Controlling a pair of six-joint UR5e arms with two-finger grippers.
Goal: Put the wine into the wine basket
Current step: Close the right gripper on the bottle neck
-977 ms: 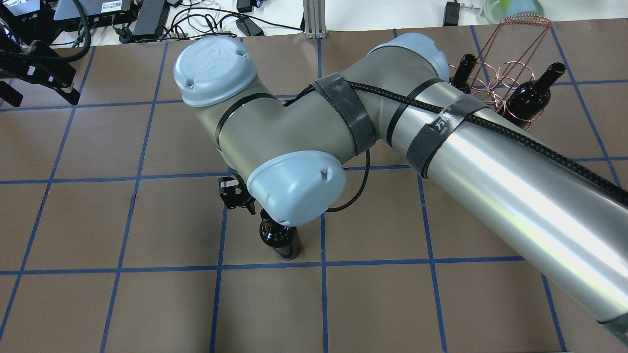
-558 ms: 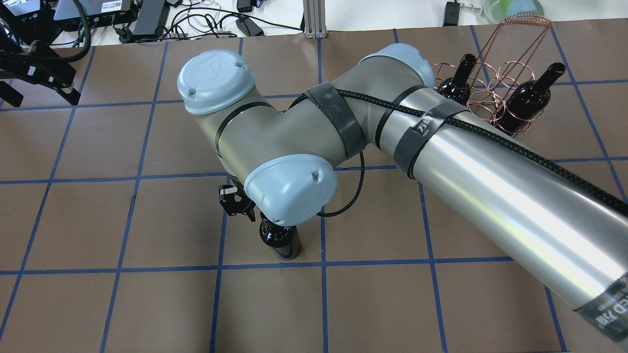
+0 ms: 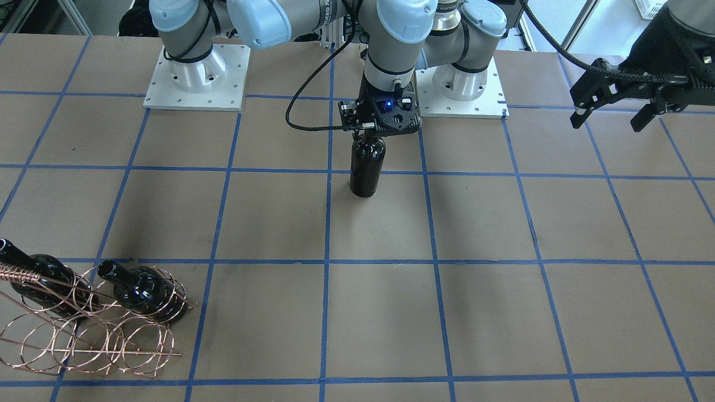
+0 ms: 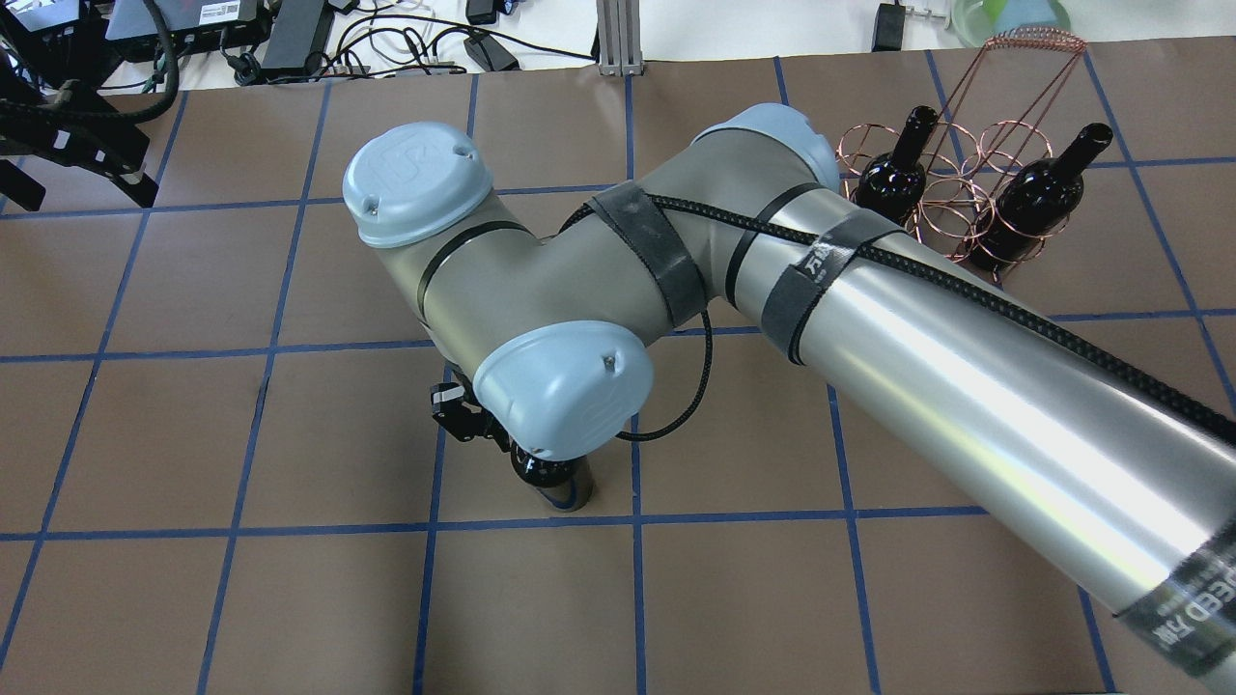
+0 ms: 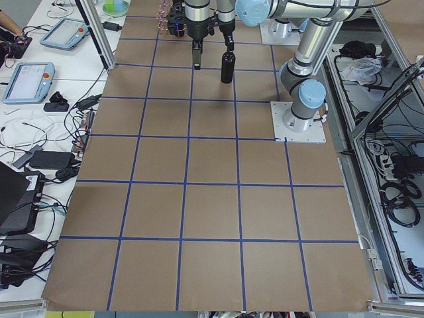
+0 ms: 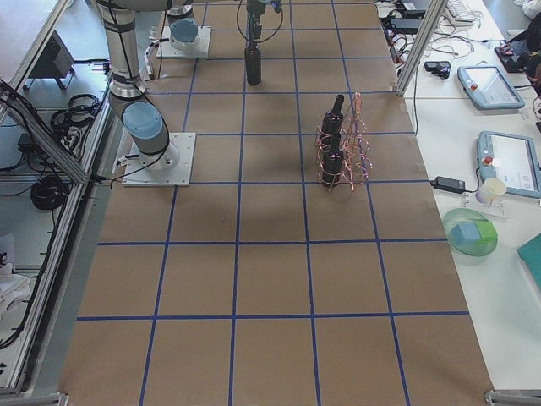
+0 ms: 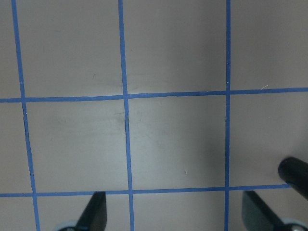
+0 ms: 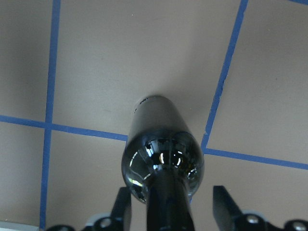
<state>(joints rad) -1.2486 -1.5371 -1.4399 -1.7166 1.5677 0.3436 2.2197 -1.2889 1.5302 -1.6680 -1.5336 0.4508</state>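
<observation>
The robot will place the dark bottle into the wine basket, so its right gripper will first grab the bottle by its neck (image 8: 168, 199) next.
A dark glass wine bottle (image 3: 367, 167) stands upright on the brown table near its middle; it also shows in the overhead view (image 4: 562, 483) and the right wrist view (image 8: 163, 144). My right gripper (image 3: 368, 133) is above it, open, with one finger on each side of the neck (image 8: 168, 211) and a gap on both sides. The copper wire wine basket (image 3: 89, 335) stands at the far right of the overhead view (image 4: 966, 198), with two bottles (image 4: 893, 179) (image 4: 1033, 198) in it. My left gripper (image 3: 611, 114) hangs open and empty, far from both; its fingertips (image 7: 96, 211) show over bare table.
My right forearm (image 4: 966, 386) crosses the overhead view and hides part of the table. Cables and devices (image 4: 290, 39) lie along the far edge, with a green bowl (image 4: 1009, 17) behind the basket. The arm base plates (image 3: 195, 78) sit at the robot's side.
My right wrist has come down over the standing bottle's neck and the elbow has swung away from the basket, uncovering it. The bottle has not moved. The left arm is still.
</observation>
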